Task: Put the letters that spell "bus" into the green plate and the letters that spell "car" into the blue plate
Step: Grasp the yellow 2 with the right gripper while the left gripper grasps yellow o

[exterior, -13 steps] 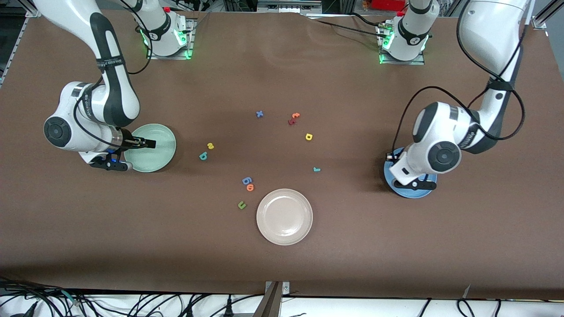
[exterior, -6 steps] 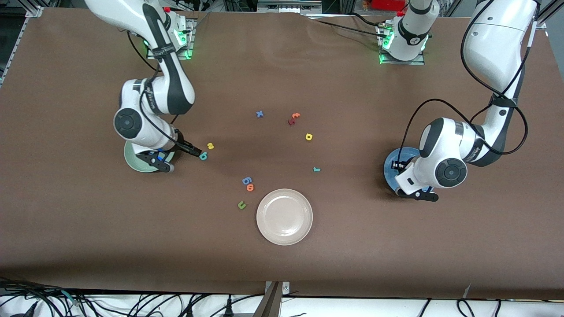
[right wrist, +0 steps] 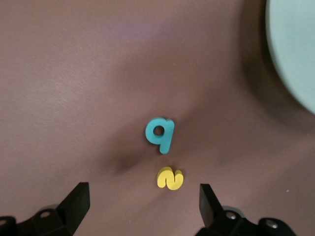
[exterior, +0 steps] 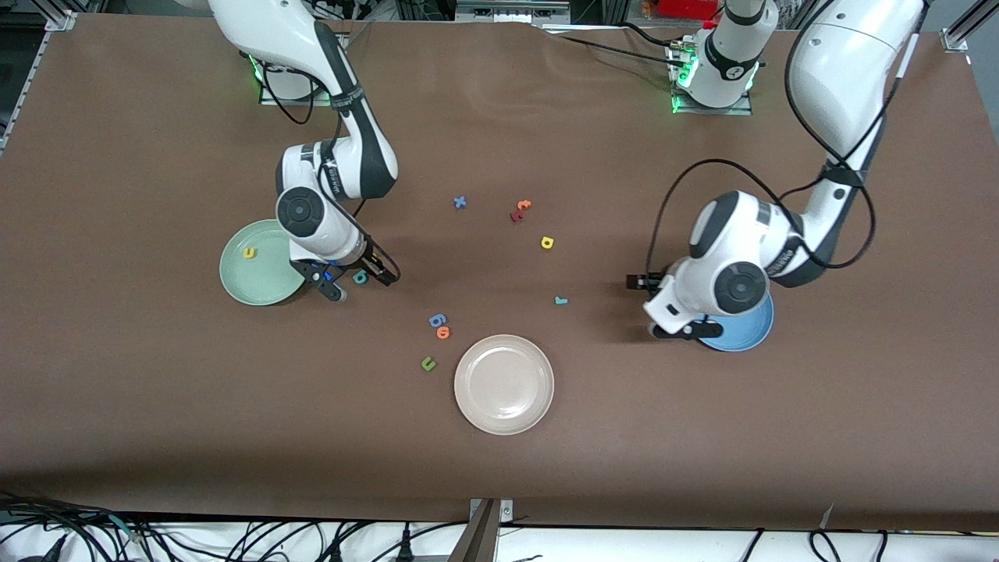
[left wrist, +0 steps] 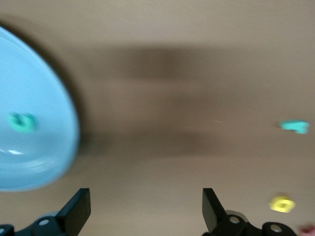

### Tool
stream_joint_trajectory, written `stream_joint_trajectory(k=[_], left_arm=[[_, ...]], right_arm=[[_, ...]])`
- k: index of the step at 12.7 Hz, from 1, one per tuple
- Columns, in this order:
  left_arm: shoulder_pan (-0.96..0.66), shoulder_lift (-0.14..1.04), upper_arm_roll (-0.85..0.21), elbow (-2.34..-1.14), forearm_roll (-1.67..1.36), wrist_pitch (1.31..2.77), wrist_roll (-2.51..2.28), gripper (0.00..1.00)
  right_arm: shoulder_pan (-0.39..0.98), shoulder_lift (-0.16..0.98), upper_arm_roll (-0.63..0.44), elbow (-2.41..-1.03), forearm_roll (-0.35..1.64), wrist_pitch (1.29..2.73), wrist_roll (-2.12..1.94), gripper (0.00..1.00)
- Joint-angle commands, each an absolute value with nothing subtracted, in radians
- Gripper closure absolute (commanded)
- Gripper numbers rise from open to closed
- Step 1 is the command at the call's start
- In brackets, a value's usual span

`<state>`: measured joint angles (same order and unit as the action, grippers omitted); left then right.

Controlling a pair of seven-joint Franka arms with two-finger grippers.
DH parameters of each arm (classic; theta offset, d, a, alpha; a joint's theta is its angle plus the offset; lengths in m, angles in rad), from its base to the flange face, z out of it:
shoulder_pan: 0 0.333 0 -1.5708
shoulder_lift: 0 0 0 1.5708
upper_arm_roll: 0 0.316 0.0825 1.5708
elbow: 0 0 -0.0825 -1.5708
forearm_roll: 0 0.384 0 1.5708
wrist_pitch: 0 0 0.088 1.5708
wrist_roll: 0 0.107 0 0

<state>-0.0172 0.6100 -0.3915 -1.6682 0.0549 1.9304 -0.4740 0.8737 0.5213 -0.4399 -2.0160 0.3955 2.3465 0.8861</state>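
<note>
The teal b (exterior: 360,277) lies close along one side of the yellow s, so my right gripper should grip the yellow s across its two outer curves next.
The green plate (exterior: 273,275) holds a yellow u (exterior: 250,252). Beside that plate, toward the table's middle, my right gripper (exterior: 381,270) hangs open over the teal b (right wrist: 159,133) and the yellow s (right wrist: 170,178), touching neither. The blue plate (exterior: 748,337) lies partly under my left arm and holds a teal c (left wrist: 22,122). My left gripper (exterior: 640,281) stands open and empty over bare table beside the blue plate. A teal r (exterior: 560,300) and a yellow a (exterior: 547,243) lie between the two plates.
A beige-white plate (exterior: 504,384) sits nearest the front camera. A blue g (exterior: 437,319), an orange o (exterior: 443,332) and a green u (exterior: 428,363) lie beside it. A blue x (exterior: 460,202), an orange t (exterior: 524,205) and a dark red letter (exterior: 515,215) lie nearer the bases.
My right arm swung from over the green plate to over the b and s. My left gripper opened and moved off the blue plate toward the table's middle.
</note>
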Motion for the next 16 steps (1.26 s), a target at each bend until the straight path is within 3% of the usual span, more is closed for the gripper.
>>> stream_joint_trajectory(k=[1, 4, 6, 9, 13, 16], left_arm=[[-0.012, 0.597, -0.466, -1.735, 0.032, 2.03, -0.608, 0.0], [-0.034, 0.581, -0.54, -1.883, 0.063, 2.274, -0.762, 0.0], [-0.106, 0.591, -0.538, -1.896, 0.145, 2.327, -0.961, 0.0], [-0.162, 0.603, -0.541, -1.902, 0.345, 2.345, -1.221, 0.0], [-0.19, 0.618, -0.541, -1.959, 0.348, 2.449, -1.269, 0.0], [-0.209, 0.62, -0.54, -1.967, 0.35, 2.453, -1.288, 0.02]], right_arm=[[0.877, 0.512, -0.445, -2.066, 0.425, 2.376, 0.894, 0.02], [0.879, 0.508, -0.43, -2.097, 0.498, 2.419, 0.893, 0.02], [0.877, 0.509, -0.426, -2.102, 0.499, 2.424, 0.891, 0.08], [0.877, 0.511, -0.426, -2.114, 0.499, 2.441, 0.876, 0.27], [0.871, 0.512, -0.426, -2.117, 0.5, 2.441, 0.839, 0.44], [0.871, 0.511, -0.426, -2.117, 0.5, 2.441, 0.834, 0.66]])
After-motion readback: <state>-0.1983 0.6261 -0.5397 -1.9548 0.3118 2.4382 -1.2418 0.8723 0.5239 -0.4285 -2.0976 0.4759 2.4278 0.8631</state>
